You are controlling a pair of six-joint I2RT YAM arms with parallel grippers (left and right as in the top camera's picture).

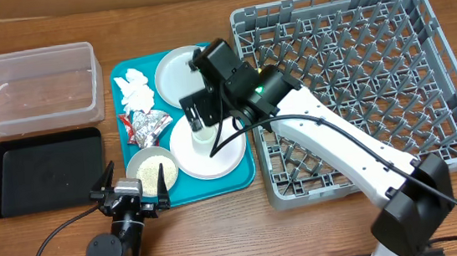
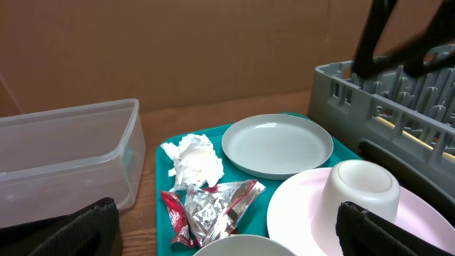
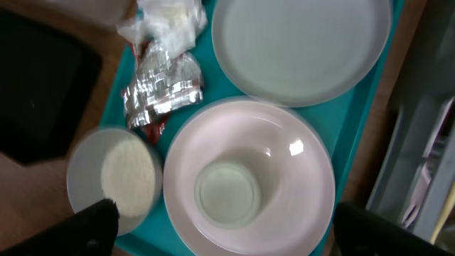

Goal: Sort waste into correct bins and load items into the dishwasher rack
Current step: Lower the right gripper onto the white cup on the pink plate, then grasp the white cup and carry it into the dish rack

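Note:
The white cup (image 3: 227, 193) needs to go rim-first into the dishwasher rack, so my right gripper should next pick the cup up from above by its sides near its base.
On the teal tray (image 1: 248, 172) lie a crumpled white napkin (image 1: 135, 88), a red-and-silver foil wrapper (image 1: 146, 123), a small bowl of rice-like grains (image 1: 151, 165), a grey-blue plate (image 1: 177, 72) and a white plate (image 1: 206, 157). A small white cup (image 3: 227, 193) stands bottom up on the white plate (image 3: 298, 178). My right gripper (image 3: 242, 231) is open and hovers straight above the cup, apart from it. My left gripper (image 2: 227, 235) is open and empty at the tray's front edge, facing the wrapper (image 2: 210, 210) and cup (image 2: 359, 188).
The clear tub (image 1: 27, 88) stands at the back left, with the black tray (image 1: 43, 171) in front of it. The grey dishwasher rack (image 1: 359, 82) fills the right side, against the teal tray's right edge. A cardboard wall stands behind.

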